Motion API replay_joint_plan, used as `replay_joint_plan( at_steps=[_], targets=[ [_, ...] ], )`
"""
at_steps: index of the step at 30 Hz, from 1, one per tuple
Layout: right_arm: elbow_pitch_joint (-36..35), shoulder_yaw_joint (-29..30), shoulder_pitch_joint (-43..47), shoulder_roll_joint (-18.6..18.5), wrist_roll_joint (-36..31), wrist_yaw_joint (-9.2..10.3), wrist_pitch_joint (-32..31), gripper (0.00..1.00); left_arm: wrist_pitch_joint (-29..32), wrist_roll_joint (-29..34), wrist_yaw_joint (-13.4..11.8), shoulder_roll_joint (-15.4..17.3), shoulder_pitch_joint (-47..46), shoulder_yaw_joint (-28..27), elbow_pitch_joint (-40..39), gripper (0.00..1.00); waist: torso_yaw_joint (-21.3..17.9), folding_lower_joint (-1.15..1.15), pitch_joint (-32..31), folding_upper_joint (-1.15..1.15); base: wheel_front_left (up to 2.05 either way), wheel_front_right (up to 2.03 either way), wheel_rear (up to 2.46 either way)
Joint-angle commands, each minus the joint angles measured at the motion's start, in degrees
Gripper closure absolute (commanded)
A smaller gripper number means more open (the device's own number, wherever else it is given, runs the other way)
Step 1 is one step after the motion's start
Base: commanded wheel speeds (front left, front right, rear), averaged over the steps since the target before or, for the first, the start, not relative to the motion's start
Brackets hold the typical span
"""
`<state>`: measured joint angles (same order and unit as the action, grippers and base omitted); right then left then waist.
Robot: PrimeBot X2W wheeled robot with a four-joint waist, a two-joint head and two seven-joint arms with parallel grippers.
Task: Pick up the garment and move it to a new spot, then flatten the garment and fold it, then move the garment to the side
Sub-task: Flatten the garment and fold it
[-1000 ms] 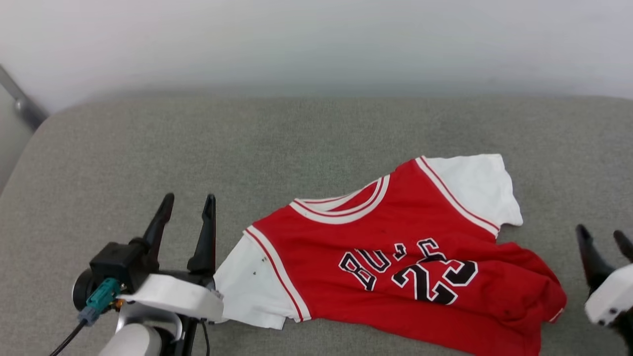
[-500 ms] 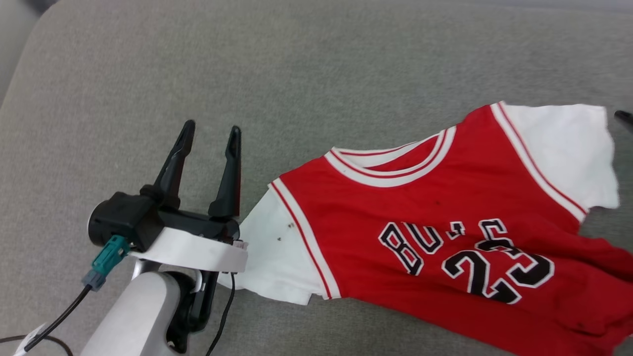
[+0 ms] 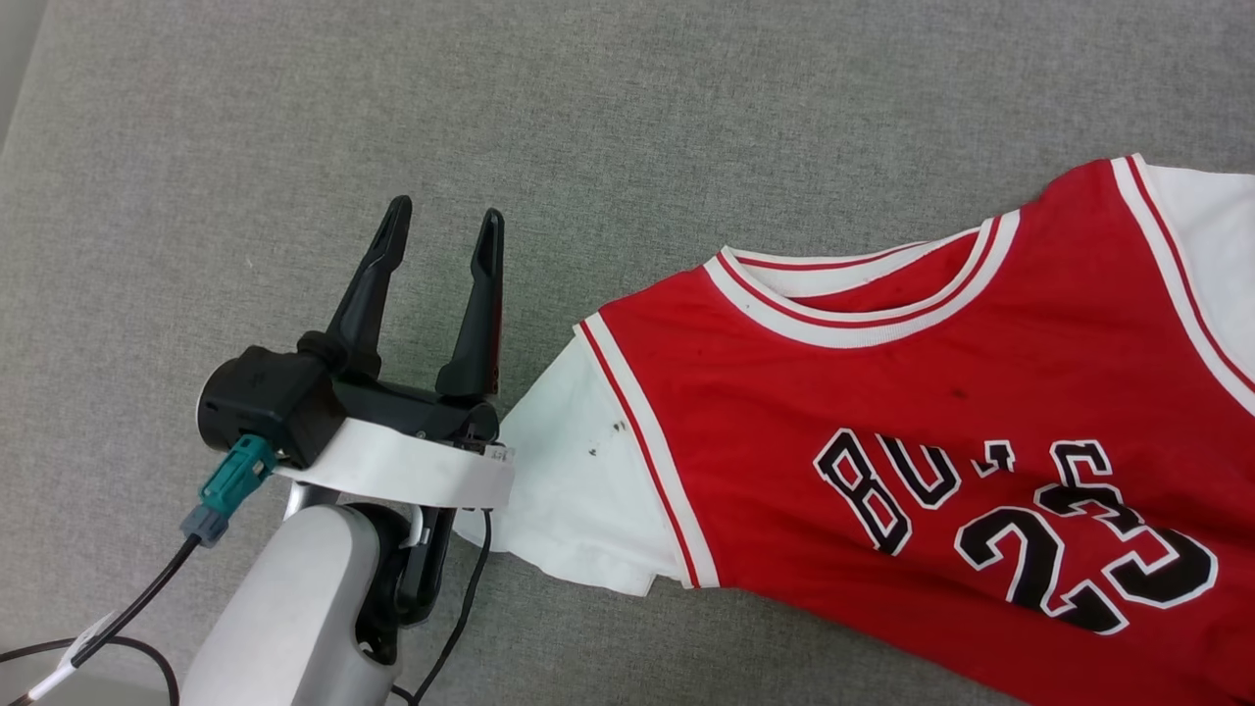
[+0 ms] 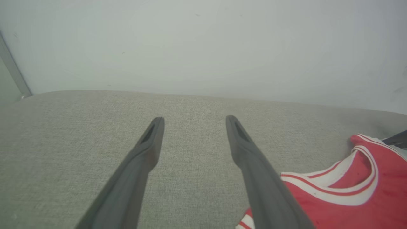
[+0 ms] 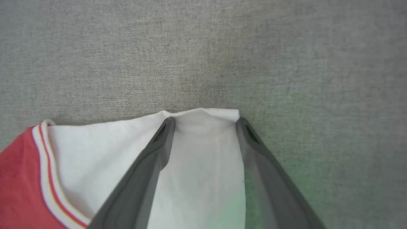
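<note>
My right gripper next pinches the other white sleeve by its cuff corner point(image 5: 228, 115). That sleeve lies flat on the cushion with its edge puckered up.
The garment point(image 3: 882, 392), a red jersey with white sleeves, striped trim and black lettering with the number 23, lies face up on the grey cushion, running off the head view's right edge. My left gripper point(image 3: 443, 231) stands open beside the garment's near white sleeve point(image 3: 564, 471), with nothing between its fingers; in the left wrist view the left gripper point(image 4: 194, 122) points over bare cushion with the garment's collar point(image 4: 349, 190) at its right. My right gripper point(image 5: 205, 122) is open above the other white sleeve point(image 5: 197, 159), its fingertips at the sleeve's outer edge.
The grey fabric cushion point(image 3: 294, 118) spreads out to the left of and beyond the garment. A pale wall point(image 4: 203, 47) rises behind the cushion's far edge, with a metal bar point(image 4: 12, 73) at the far left. Cables point(image 3: 118, 628) hang from my left wrist.
The head camera has tilted down and closed in, so the wall has left its view and the garment looks larger and further right. Both grippers have stayed open.
</note>
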<state>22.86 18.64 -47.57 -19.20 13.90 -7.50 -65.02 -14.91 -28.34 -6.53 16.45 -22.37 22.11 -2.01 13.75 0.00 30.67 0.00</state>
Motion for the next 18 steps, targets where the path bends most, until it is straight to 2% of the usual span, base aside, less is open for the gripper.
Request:
replay_joint_plan(
  at_steps=[1, 3, 5, 11, 14, 18],
  targets=[
    [4.0, -0.9, 4.0, 3.7, -0.4, 0.02, -1.5, 0.31, -0.4, 0.3, 0.3, -0.3, -0.6, -0.3, 0.1, 0.00, 0.0, 0.00, 0.2, 0.00, 0.00, 0.00, 0.00],
    [4.4, -0.7, 4.4, 4.6, -0.1, 0.02, -1.4, 1.00, -0.4, 0.6, 0.7, -0.6, -0.5, -0.7, 0.5, 0.00, -0.1, 0.00, 0.1, 0.00, 0.00, 0.00, 0.00],
    [4.4, -1.3, 4.4, 4.8, 0.3, 0.02, -1.4, 1.00, -0.4, 1.0, 1.0, -0.9, -0.1, -1.2, 1.0, 0.00, -0.3, 0.00, -0.4, 0.00, 0.00, 0.00, 0.00],
    [2.0, -4.0, 3.9, 2.3, 1.3, 0.02, 1.5, 1.00, -0.4, 1.4, 2.0, -0.9, 1.6, -2.2, 2.9, 0.00, -1.5, 0.00, -3.7, 0.00, 0.00, 0.00, 0.00],
    [0.4, -6.0, 4.0, 0.6, 2.1, 0.02, 3.8, 1.00, 1.7, 0.2, 3.2, 0.9, 1.9, -2.5, 4.4, 0.00, -2.4, 0.00, -6.3, 0.00, 0.00, 0.00, 0.00],
    [-2.2, -9.6, 6.0, -1.5, 4.1, 0.02, 6.6, 1.00, 9.4, -3.7, 7.0, 5.0, 0.9, -2.7, 5.3, 0.00, -3.9, 0.00, -9.8, 0.00, 0.00, 0.00, 0.00]
  ],
)
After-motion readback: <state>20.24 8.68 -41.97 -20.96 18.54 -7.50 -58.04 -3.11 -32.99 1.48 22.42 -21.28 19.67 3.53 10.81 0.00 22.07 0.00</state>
